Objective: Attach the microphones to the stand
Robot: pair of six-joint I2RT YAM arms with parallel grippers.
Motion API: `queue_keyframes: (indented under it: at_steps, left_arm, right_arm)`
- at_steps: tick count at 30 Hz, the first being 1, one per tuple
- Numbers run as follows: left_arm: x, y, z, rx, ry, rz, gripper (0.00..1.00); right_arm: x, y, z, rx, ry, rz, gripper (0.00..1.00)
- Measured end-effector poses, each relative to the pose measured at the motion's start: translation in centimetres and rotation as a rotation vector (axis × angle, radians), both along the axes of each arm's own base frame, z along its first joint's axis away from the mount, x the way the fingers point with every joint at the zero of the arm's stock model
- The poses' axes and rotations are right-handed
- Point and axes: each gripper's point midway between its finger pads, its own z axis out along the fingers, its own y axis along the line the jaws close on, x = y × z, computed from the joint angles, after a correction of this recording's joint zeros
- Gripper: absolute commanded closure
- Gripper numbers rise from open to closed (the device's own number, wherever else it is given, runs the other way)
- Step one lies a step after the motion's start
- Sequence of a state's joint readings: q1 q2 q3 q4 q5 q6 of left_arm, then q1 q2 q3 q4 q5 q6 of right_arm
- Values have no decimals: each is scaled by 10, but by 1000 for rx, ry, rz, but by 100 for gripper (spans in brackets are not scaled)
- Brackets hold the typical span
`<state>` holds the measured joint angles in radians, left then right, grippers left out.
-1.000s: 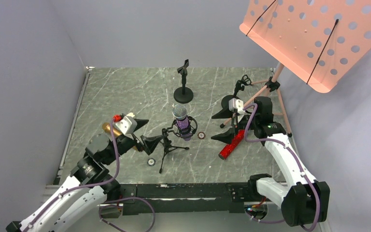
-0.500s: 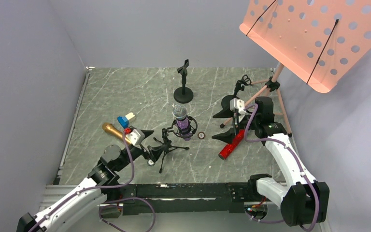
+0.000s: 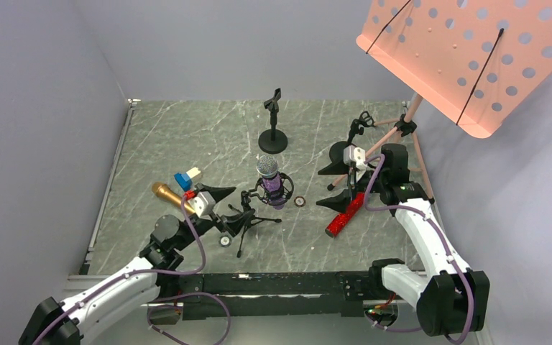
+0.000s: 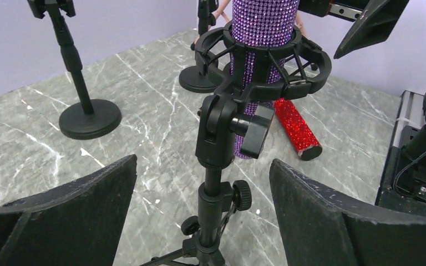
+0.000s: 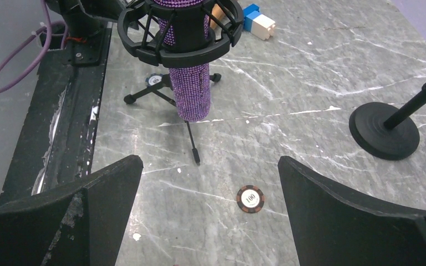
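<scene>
My left gripper goes to the tripod stand next and grabs its post (image 3: pixel 248 210), so the purple microphone stays free to remain in the shock mount (image 3: pixel 276 190).
The purple glitter microphone (image 3: pixel 271 178) stands upright in the black shock mount of a tripod stand (image 3: pixel 248 219); it also shows in the left wrist view (image 4: pixel 263 22) and the right wrist view (image 5: pixel 191 83). The red glitter microphone (image 3: pixel 345 214) lies on the table right of it. The gold microphone (image 3: pixel 167 194) lies at the left. My left gripper (image 3: pixel 224 206) is open and empty, its jaws on either side of the tripod's post (image 4: pixel 216 188) without touching it. My right gripper (image 3: pixel 328 185) is open and empty, above the table to the right of the purple microphone.
A round-base clip stand (image 3: pixel 273 128) stands at the back centre, and a second (image 3: pixel 352 136) at the back right by the pink music stand (image 3: pixel 467 50). Blue and white blocks (image 3: pixel 187 177) lie by the gold microphone. Poker chips (image 3: pixel 300 202) (image 3: pixel 225 241) lie near the tripod.
My left gripper has moved right, away from the gold microphone, which now lies uncovered on the table, and up to the tripod's post. The right arm has barely moved.
</scene>
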<state>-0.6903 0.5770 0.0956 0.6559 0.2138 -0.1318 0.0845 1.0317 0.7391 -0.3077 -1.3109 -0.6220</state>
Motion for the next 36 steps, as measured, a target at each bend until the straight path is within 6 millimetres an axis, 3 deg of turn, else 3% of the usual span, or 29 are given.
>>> queue_keyframes:
  at_steps: [3,9,18,21,31,32,34,36]
  left_arm:
    - [0,-4,-2,12,-11,-20,21]
    - [0,-11,-14,47,8,-52,31]
    - [3,-13,-10,40,-22,-51,51]
    - [4,-15,-13,48,-16,-55,64]
    - [4,-20,-13,46,-16,-76,64]
    - [4,-20,-13,46,-15,-76,68]
    - [5,-22,-12,47,-12,-80,89]
    - [6,-23,-11,43,-9,-82,100]
  right_arm:
    - [0,0,0,0,0,-2,1]
    - [1,-2,1,4,-1,-5,1]
    - [1,-3,2,5,-5,-8,1]
    - [1,-3,2,5,-5,-8,1]
    - [1,-4,2,6,-6,-11,1]
    - [1,-4,2,6,-6,-11,1]
    - [1,-4,2,7,-6,-11,1]
    - [1,-4,3,7,-6,-11,1]
